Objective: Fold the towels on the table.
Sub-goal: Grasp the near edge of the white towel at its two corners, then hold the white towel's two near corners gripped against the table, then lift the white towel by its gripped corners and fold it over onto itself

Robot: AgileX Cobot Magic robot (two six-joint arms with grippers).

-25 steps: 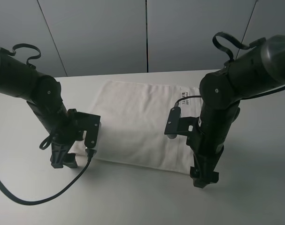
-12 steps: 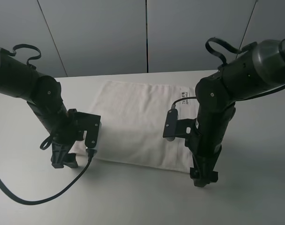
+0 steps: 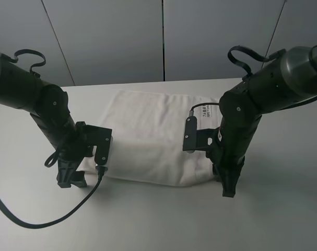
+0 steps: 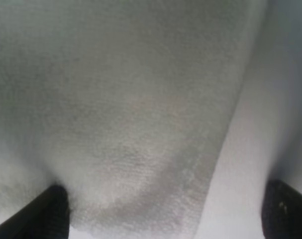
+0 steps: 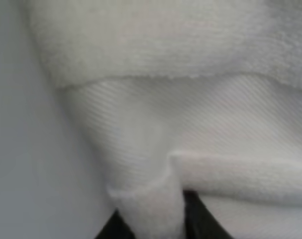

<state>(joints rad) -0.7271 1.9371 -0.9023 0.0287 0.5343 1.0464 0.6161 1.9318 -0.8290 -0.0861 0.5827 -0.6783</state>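
My fingers reach the table on either side of the towel's near corner [image 3: 88, 167] [image 4: 151, 209], so it is now time to close my left gripper, which would catch the towel.
The white terry towel [image 3: 148, 130] lies flat on the white table [image 3: 148, 225], with its printed tag [image 3: 204, 111] at the far right. My left gripper [image 3: 70, 180] is low at the towel's near left corner. In the left wrist view the towel [image 4: 131, 99] lies between the two fingertips [image 4: 46, 214], which are far apart, so the left gripper [image 4: 165, 214] is open. My right gripper [image 3: 229, 191] is at the near right corner. In the right wrist view it [image 5: 165, 219] is shut on the towel's folded border edge [image 5: 155, 199].
Cables [image 3: 38, 219] trail from the left arm across the near table. A grey panelled wall [image 3: 163, 36] stands behind the table's far edge. Bare table [image 3: 283, 209] lies on the near right side of the towel.
My right gripper has drawn in toward the towel and closed on its near right corner, which is now bunched and slightly raised. The left arm has not moved.
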